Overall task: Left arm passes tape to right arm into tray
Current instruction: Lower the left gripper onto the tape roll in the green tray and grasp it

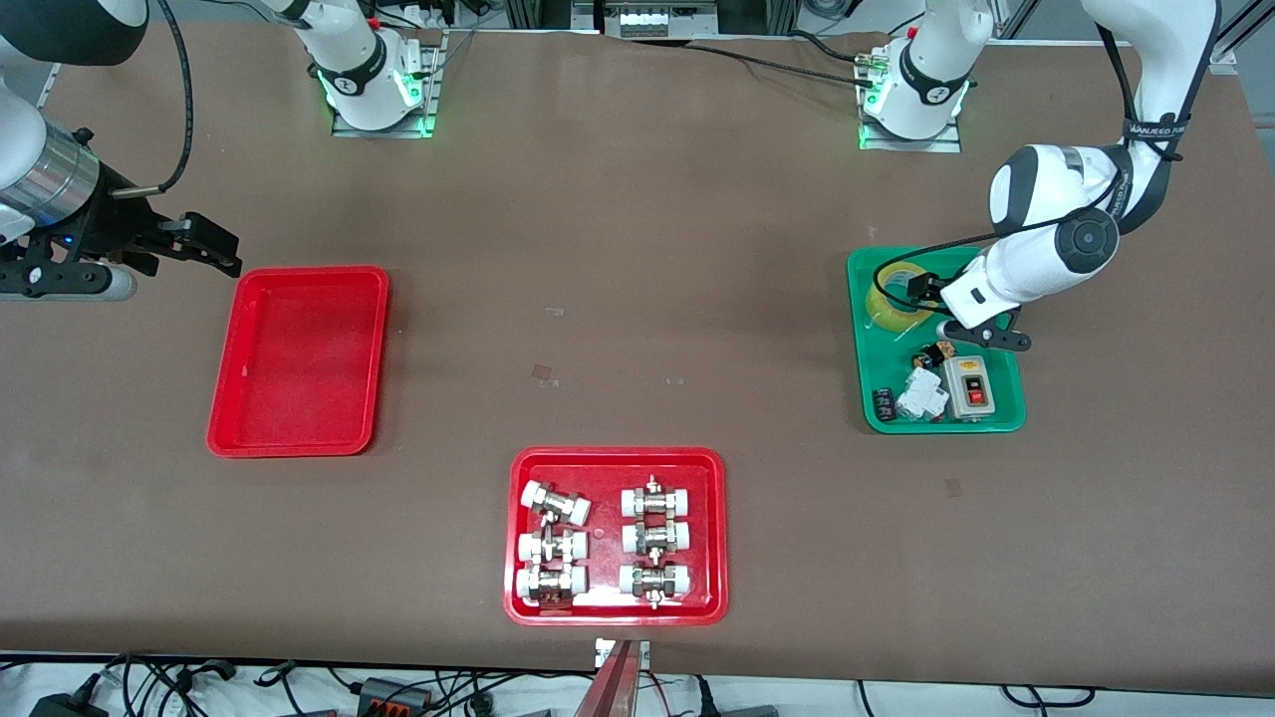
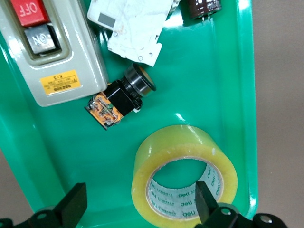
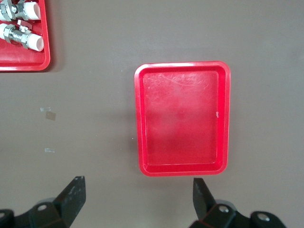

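The yellow tape will next be grabbed by its ring side point(image 2: 151, 178) with my left gripper. This leaves the yellow tape's opposite rim point(image 2: 225, 171) free for my right gripper to grab.
The yellow tape point(image 1: 890, 299) lies flat in the green tray point(image 1: 999, 425), at the tray's end farther from the front camera. My left gripper point(image 1: 921, 291) is low over it and open. In the left wrist view the left gripper point(image 2: 141, 205) has one finger point(image 2: 207, 199) over the tape's point(image 2: 156, 166) core and the other finger point(image 2: 75, 204) outside the roll, apart from it. My right gripper point(image 1: 209, 247) is open and empty, up over the bare table beside the plain red tray point(image 1: 299, 358). The right wrist view shows the right gripper point(image 3: 137, 192) and the empty red tray point(image 3: 183, 118).
In the green tray point(image 2: 199, 85) lie a grey OFF/ON switch box point(image 1: 968, 384), a white breaker point(image 1: 921, 395) and a black push button point(image 1: 934, 354), all nearer the front camera than the tape. A red tray point(image 1: 514, 538) with metal fittings point(image 1: 553, 543) sits near the table's front edge.
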`<state>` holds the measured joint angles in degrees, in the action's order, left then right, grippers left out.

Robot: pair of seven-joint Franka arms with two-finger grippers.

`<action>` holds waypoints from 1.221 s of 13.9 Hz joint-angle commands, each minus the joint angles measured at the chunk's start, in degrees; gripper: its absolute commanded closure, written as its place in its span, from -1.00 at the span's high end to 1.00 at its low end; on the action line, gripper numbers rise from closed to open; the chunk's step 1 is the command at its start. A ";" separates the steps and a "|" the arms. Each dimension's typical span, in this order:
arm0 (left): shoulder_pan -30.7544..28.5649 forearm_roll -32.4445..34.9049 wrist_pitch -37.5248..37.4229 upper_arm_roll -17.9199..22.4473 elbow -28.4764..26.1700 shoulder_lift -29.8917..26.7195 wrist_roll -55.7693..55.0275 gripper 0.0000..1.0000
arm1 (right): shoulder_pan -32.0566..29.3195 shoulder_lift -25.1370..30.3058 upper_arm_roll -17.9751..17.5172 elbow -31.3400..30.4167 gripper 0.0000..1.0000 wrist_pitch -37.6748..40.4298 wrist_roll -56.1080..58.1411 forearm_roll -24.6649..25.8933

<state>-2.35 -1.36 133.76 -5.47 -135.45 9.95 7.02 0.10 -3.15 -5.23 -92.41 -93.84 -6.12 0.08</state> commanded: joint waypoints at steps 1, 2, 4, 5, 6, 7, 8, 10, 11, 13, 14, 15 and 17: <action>-0.63 -0.49 2.55 -0.24 -0.16 2.00 0.19 0.99 | 0.16 0.07 -0.05 0.56 1.00 0.58 0.06 0.71; -0.63 -0.49 2.81 -0.24 -0.25 2.18 0.19 0.98 | 0.07 0.07 -0.05 0.56 1.00 0.58 0.06 0.71; -0.72 -0.49 2.91 -0.15 -0.25 2.79 0.19 0.93 | 0.16 0.07 -0.05 0.56 1.00 0.58 0.06 0.71; -0.72 -0.49 2.99 -0.15 -0.25 3.06 0.19 0.83 | 0.16 0.07 -0.05 0.56 1.00 0.58 -0.03 0.71; -0.81 -0.49 3.78 -0.15 -0.51 3.15 0.19 0.73 | 0.16 0.16 -0.05 0.56 1.00 0.58 0.06 0.71; -0.72 -0.49 4.83 -0.15 -1.39 3.32 0.19 0.63 | 0.16 0.08 -0.05 0.56 1.00 0.58 0.06 0.71; -0.81 -0.49 5.80 -0.15 -1.74 3.41 0.19 0.48 | 0.07 0.07 -0.05 0.56 1.00 0.58 0.06 0.71; -0.81 -0.49 5.72 -0.15 -2.18 3.33 -0.42 0.06 | 0.07 0.07 -0.05 0.56 1.00 0.58 0.06 0.71; -0.81 -0.49 5.72 -0.15 -2.19 3.33 -0.43 0.02 | 0.07 0.07 -0.05 0.56 1.00 0.58 0.06 0.71; -0.90 -0.49 5.37 -0.06 -2.27 3.06 -0.34 -0.16 | 0.07 0.07 -0.05 0.56 1.00 0.67 0.06 0.71; -0.90 -0.49 5.28 -0.15 -2.36 2.89 -0.34 -0.36 | 0.07 0.07 -0.05 0.56 1.00 0.67 0.06 0.71; -0.98 -0.49 4.50 -0.15 -2.36 2.63 -0.25 -0.70 | 0.07 0.07 -0.05 0.56 1.00 0.67 0.06 0.71; -0.99 -0.49 1.51 -0.15 -2.19 0.96 -0.25 -0.98 | 0.07 0.08 -0.05 0.56 1.00 0.67 0.06 0.71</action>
<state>-2.91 -1.35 137.56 -5.43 -136.93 13.30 6.85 0.11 -3.15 -5.23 -92.41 -93.84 -6.12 0.08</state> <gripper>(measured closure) 0.789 0.000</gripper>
